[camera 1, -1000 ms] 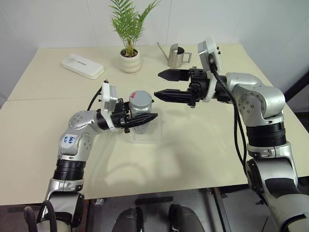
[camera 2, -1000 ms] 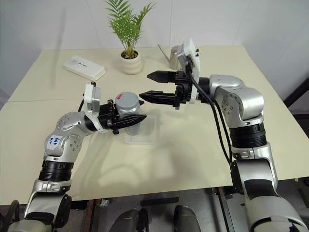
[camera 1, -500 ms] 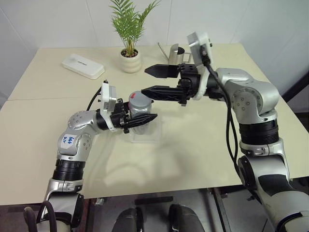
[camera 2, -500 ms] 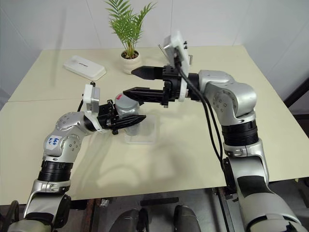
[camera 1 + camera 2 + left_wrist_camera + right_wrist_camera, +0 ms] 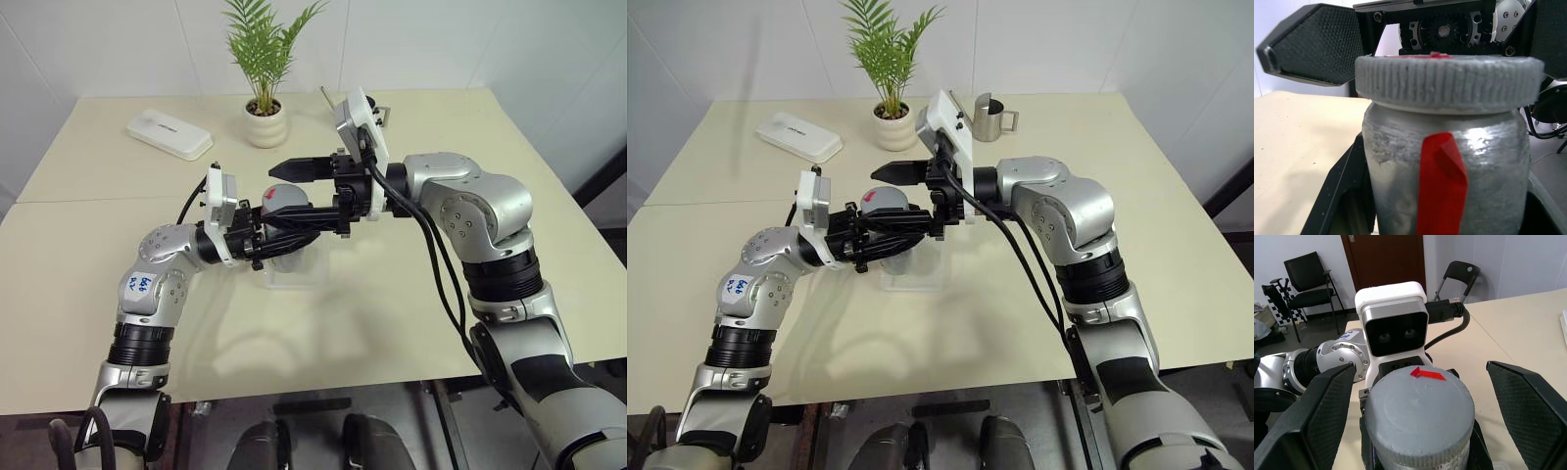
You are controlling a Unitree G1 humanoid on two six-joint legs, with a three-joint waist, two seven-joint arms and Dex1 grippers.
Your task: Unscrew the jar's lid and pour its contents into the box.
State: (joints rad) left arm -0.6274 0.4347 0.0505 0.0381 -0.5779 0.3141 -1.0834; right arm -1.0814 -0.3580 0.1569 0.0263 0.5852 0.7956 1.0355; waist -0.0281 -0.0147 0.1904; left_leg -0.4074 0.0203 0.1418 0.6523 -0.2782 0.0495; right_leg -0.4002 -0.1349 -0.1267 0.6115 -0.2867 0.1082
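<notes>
The grey lid [image 5: 284,197] [image 5: 1418,404] has the fingers of my right gripper standing on either side of it, so my right gripper should close on it now.
My left gripper [image 5: 290,239] is shut on the silvery-grey jar [image 5: 1488,176], holding it upright just above the clear box [image 5: 294,275] on the table. The ribbed grey lid [image 5: 1418,404], with a red mark on top, sits on the jar. My right gripper [image 5: 273,196] is open and reaches in level from the right. Its black fingers [image 5: 1327,416] stand on either side of the lid with gaps between them and it. The contents are hidden inside the closed jar.
A white pot with a green plant [image 5: 265,124] stands at the back of the cream table [image 5: 392,294]. A flat white case [image 5: 168,134] lies to its left and a steel watering can [image 5: 988,117] to its right.
My right gripper has moved left, still open, from beside the jar to where its fingers straddle the lid. The left gripper and the jar have kept still.
</notes>
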